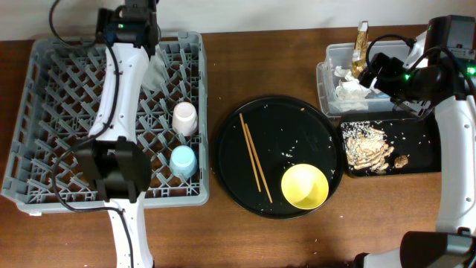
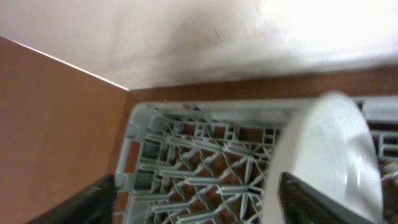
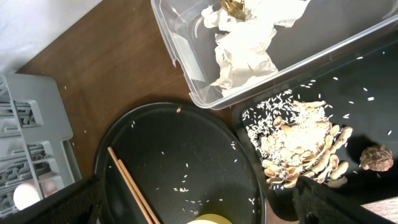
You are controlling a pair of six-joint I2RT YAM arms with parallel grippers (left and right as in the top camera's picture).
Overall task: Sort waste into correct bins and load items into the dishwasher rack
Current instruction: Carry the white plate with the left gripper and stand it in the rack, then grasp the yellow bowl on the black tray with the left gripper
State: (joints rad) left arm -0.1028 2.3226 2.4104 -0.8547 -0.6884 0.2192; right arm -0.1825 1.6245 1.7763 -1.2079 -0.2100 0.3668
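I should next grab the yellow bowl (image 1: 305, 186) by one edge of its rim with my left gripper, so the opposite side stays free to load into the dishwasher rack.
The grey dishwasher rack (image 1: 44, 112) holds a pink cup (image 1: 184, 117), a light-blue cup (image 1: 183, 161) and a pale grey plate (image 1: 158, 71) standing on edge near its far side. My left gripper (image 2: 199, 208) is open over the middle of the rack's far edge, its right finger against the plate (image 2: 329, 155). Chopsticks (image 1: 255, 158) and a yellow bowl (image 1: 305, 186) lie on the round black tray (image 1: 279, 123). The napkin (image 3: 245, 46) and wrapper (image 1: 361, 45) are in the clear tub (image 1: 331, 82). Food scraps (image 3: 301, 146) lie in the shallow black tray (image 1: 424, 141). My right gripper (image 3: 199, 208) is open and empty above them.
The rack fills the left of the table. The round tray stands in the middle with loose rice grains on it. The tub and the shallow tray stand at the right, close together. Bare wood table (image 1: 245, 67) lies between rack and tub.
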